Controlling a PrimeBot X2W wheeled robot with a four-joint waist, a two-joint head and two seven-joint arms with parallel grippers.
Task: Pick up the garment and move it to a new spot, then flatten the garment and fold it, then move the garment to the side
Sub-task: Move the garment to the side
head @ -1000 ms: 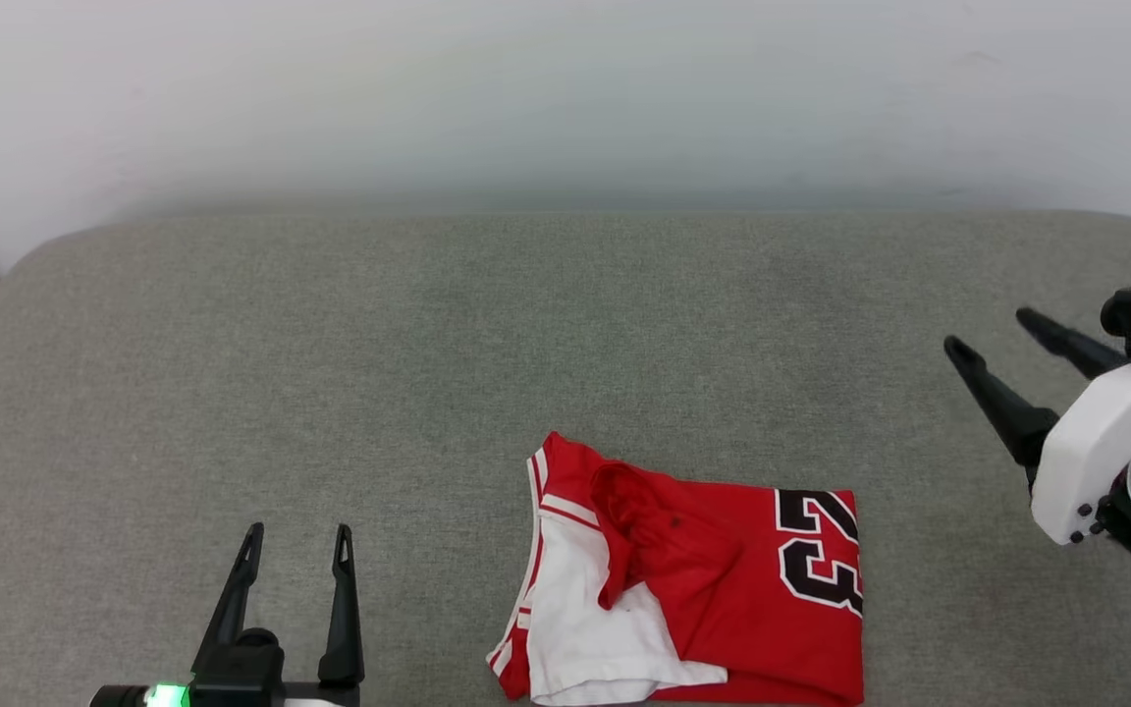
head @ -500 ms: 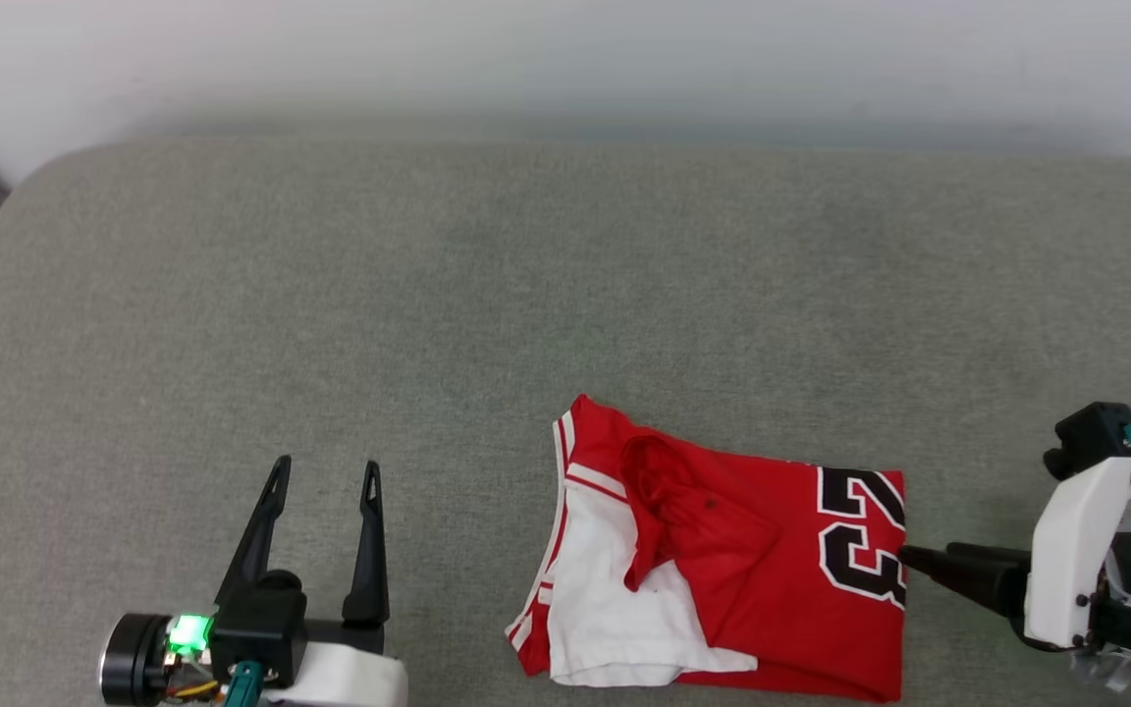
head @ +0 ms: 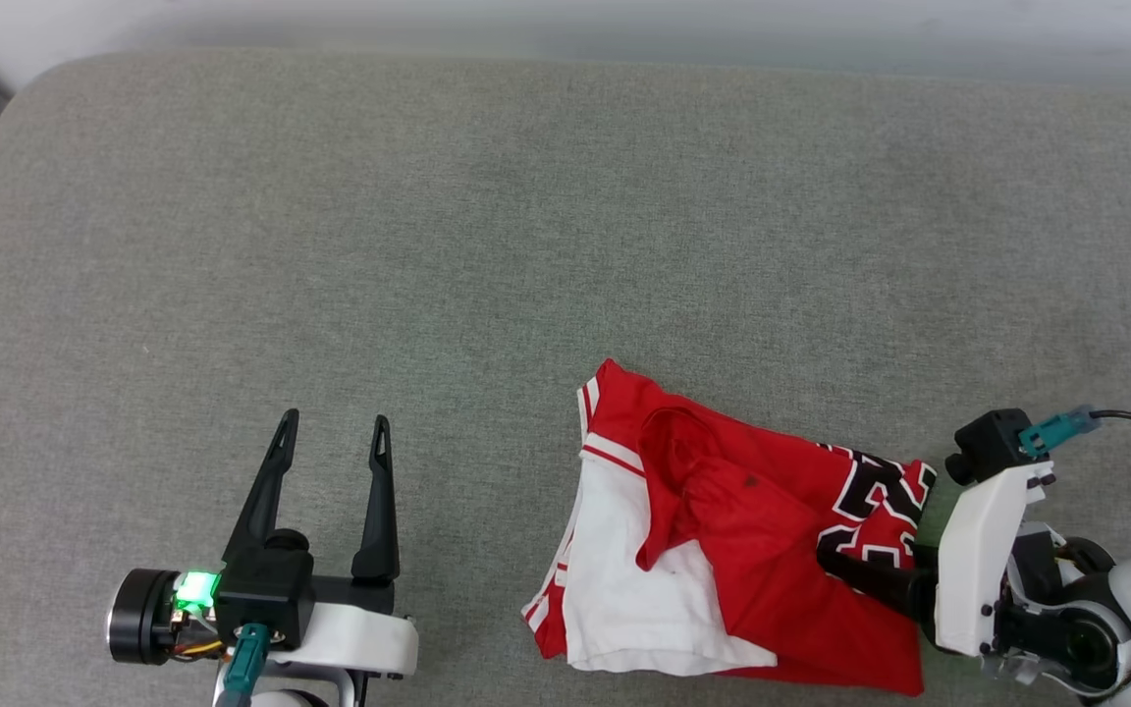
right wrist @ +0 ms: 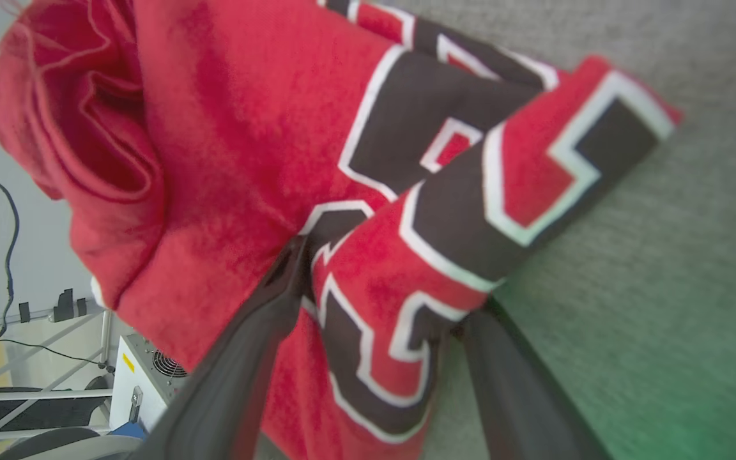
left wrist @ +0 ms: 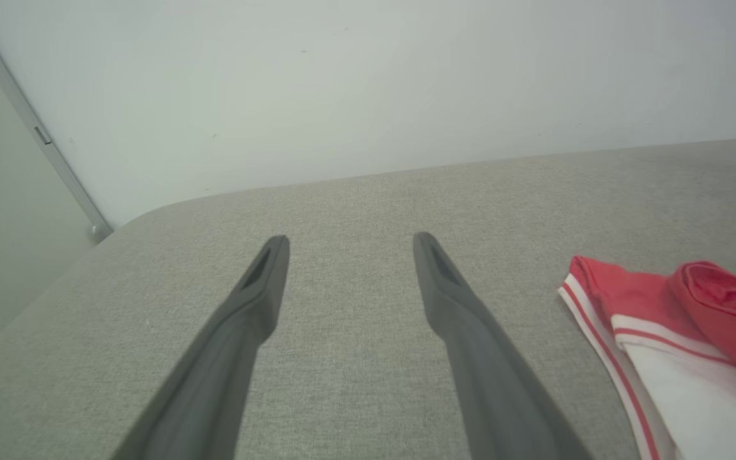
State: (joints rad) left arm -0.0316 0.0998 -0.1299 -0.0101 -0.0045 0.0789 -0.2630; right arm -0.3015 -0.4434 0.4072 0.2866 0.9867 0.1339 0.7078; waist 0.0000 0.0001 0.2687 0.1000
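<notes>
My right gripper should next grab the folded garment by its numbered edge (head: 880, 530) (right wrist: 377, 322) to move it to the side.
The garment (head: 742, 530), a red jersey with a white sleeve and a black number, lies folded and rumpled on the grey cushion (head: 428, 245) at the lower right. My right gripper (head: 835, 560) comes in from the right, open. One finger lies on top of the numbered edge and the other is hidden under it. In the right wrist view a bunched fold of the garment (right wrist: 246, 128) sits between the spread fingers of the right gripper (right wrist: 384, 281). My left gripper (head: 335, 420) stands open over bare cushion, well left of the garment. Its wrist view shows the left gripper (left wrist: 350, 239) holding nothing and the garment (left wrist: 662, 319) to the right.
A pale wall (left wrist: 342, 83) runs along the cushion's far edge, with a grey strip (left wrist: 42, 137) at the left corner. The right wrist view shows a metal frame and a white box with a fan (right wrist: 144, 377) beyond the cushion.
The camera has tilted down. My right gripper has swung down from the right, turned toward the garment and slid over its numbered edge, bunching that edge up. The left gripper stays put.
</notes>
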